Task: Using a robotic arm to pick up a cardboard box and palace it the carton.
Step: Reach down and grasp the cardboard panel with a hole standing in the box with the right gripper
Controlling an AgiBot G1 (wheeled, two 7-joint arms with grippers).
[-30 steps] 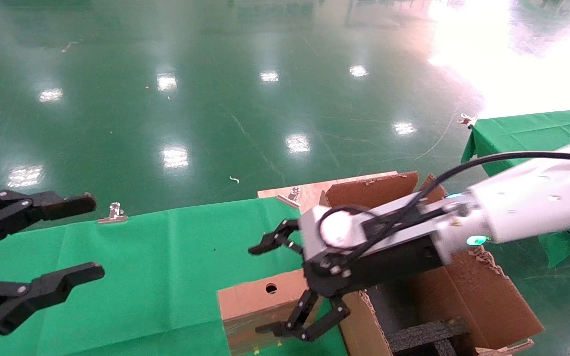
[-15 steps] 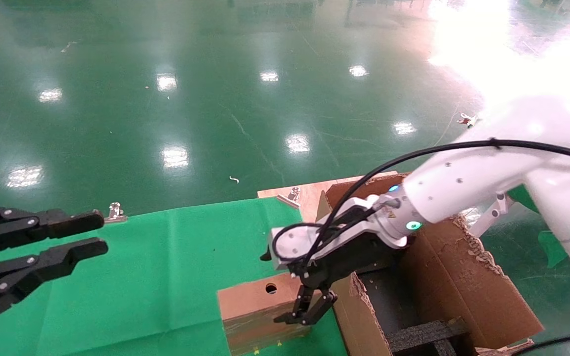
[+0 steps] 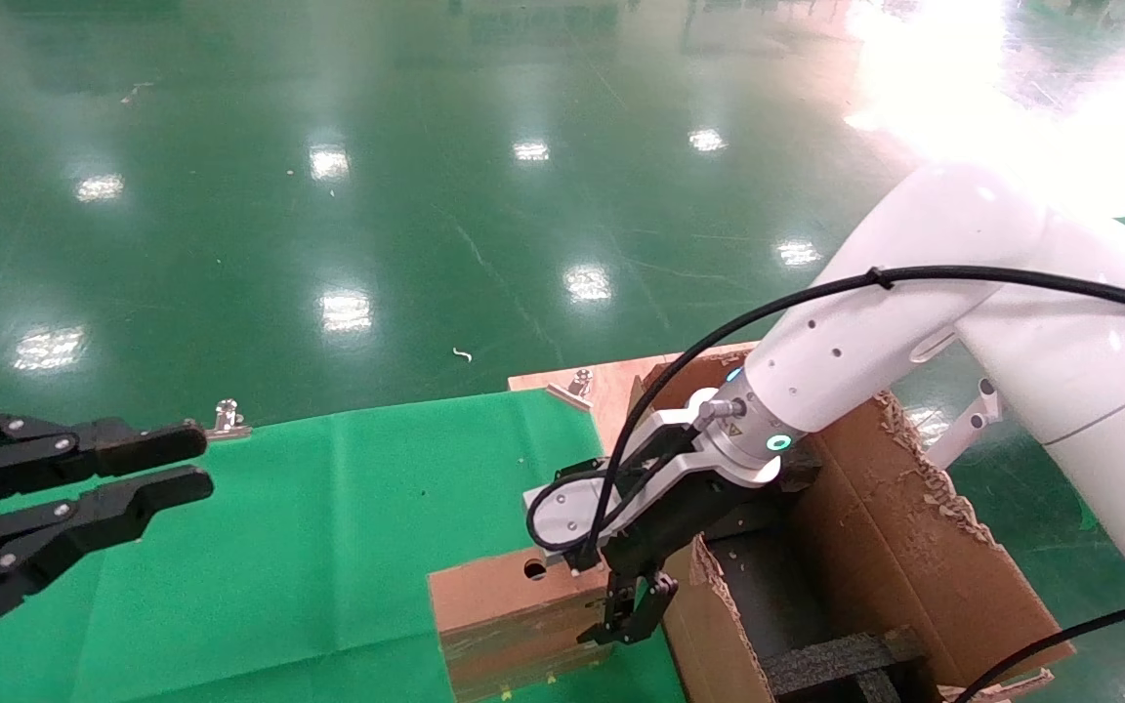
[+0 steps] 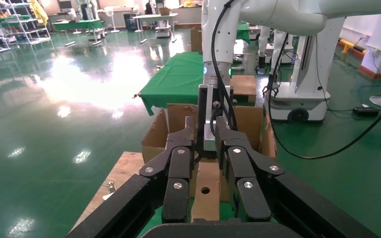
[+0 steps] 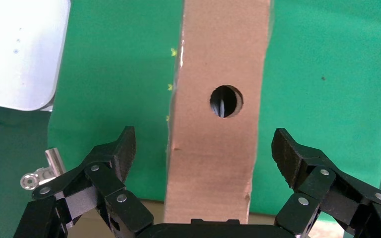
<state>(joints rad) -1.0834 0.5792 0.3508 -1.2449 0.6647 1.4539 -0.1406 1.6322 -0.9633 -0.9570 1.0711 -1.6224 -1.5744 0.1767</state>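
The cardboard box's length [image 3: 488, 588] is greater than the open fingers' reach, so my right gripper next picks up the box across its narrow width [image 3: 577, 579], just short of the round hole.
The small cardboard box [image 3: 509, 610] with its round hole lies on the green cloth, close against the carton [image 3: 899, 547]. My right gripper [image 3: 636, 610], on the white robotic arm [image 3: 865, 361], points down over the box's end nearest the carton. In the right wrist view the gripper [image 5: 206, 153] is open; its fingers [image 5: 121, 151] stand on either side of the box's narrow face [image 5: 218, 74], apart from it. My left gripper [image 3: 187, 464] hovers at the far left, empty, fingers drawn close with a narrow gap. The box also shows in the left wrist view [image 4: 206, 191].
Green cloth [image 3: 328, 508] covers the table. A wooden board [image 3: 611, 376] with a metal clip [image 3: 577, 383] lies behind the carton; another clip [image 3: 226, 420] sits on the cloth's far edge. Black foam inserts [image 3: 836, 664] sit inside the carton. Glossy green floor lies beyond.
My right arm has come down and its gripper has turned to point down over the box's end. My left gripper's fingers have closed from wide open to a narrow gap.
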